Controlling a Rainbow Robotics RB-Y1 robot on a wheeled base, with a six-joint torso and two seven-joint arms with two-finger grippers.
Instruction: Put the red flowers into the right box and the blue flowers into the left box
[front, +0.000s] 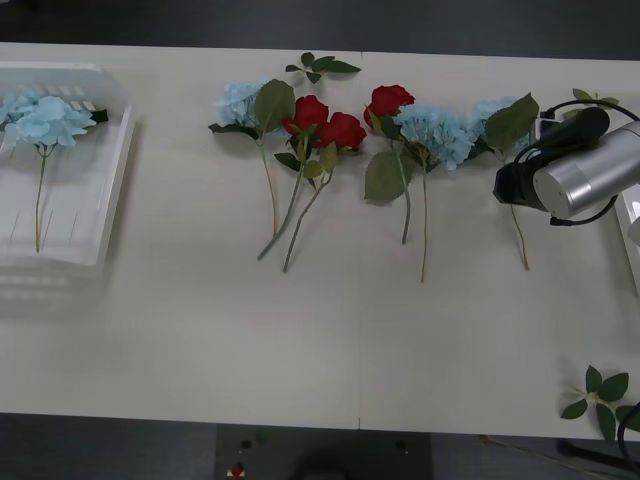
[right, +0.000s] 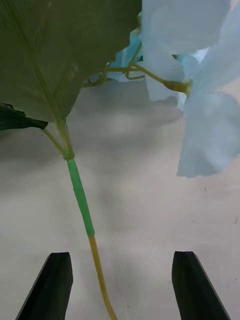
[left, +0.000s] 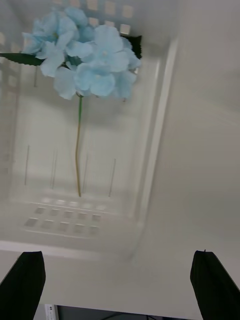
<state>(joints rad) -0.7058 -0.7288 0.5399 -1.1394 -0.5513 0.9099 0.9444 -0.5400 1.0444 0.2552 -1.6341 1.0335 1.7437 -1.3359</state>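
Observation:
Next, my right gripper grabs the blue flower by its green stem to get the flower into the left box.
Three red flowers (front: 310, 112) (front: 343, 130) (front: 388, 100) lie mid-table among blue flowers (front: 240, 100) (front: 435, 135). My right arm (front: 580, 165) reaches over the rightmost blue flower (front: 490, 115). In the right wrist view my right gripper (right: 122, 290) is open just above the table. That flower's green stem (right: 80, 195) runs between its black fingertips (right: 52, 287), with pale petals (right: 200, 100) ahead. The left box (front: 115, 180) holds one blue flower (front: 45, 120). My left gripper (left: 120, 287) hangs open near the box (left: 155, 140), away from that bloom (left: 85, 55). The right box (front: 632, 225) shows as a pale edge.
Loose green leaf sprigs lie at the back centre (front: 320, 68), at the back right (front: 590, 97) and near the front right corner (front: 600, 390). The table's front edge (front: 300, 425) runs across the bottom of the front view.

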